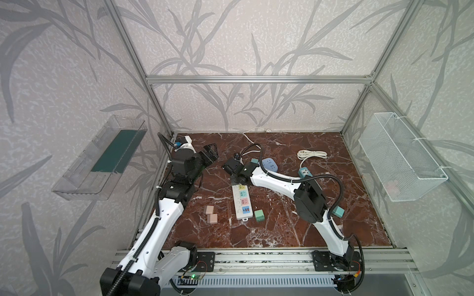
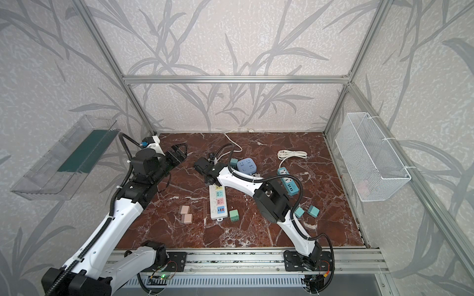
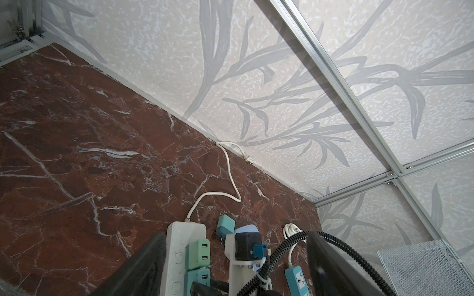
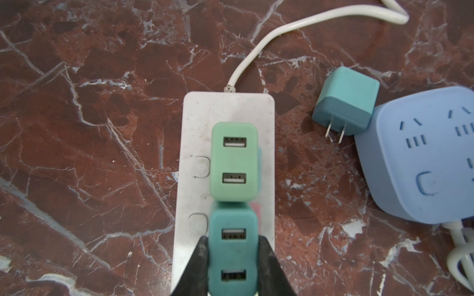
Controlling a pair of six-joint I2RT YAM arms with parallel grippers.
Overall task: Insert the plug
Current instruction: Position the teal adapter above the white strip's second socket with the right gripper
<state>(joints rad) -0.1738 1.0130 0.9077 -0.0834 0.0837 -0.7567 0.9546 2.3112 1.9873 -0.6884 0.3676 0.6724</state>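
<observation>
Level with the light green plug, the teal plug [image 4: 233, 254] sits square on the pink socket [image 4: 255, 210], so my right gripper will release the teal plug.
A white power strip [image 4: 225, 110] lies on the red marble table, and shows in both top views [image 1: 241, 205] [image 2: 218, 205]. A light green plug [image 4: 233, 161] sits in the socket nearest the strip's cord end. Right beside it, over the neighbouring socket, stands a teal plug [image 4: 232, 253] with my right gripper [image 4: 233, 241] shut on its two sides. Its prongs are hidden. In a top view my right gripper [image 1: 239, 179] points down at the strip's far end. My left gripper [image 1: 210, 153] hangs open and empty above the table's back left, its dark fingers [image 3: 143, 266] wide apart.
Two pink plugs [image 1: 211, 214] lie left of the strip and a green one [image 1: 259, 215] right of it. A teal plug [image 4: 346, 102] leans on a blue socket block [image 4: 420, 153]. A teal strip [image 1: 305, 173], a coiled white cord [image 1: 311, 154] and a wire basket [image 1: 402, 159] are to the right.
</observation>
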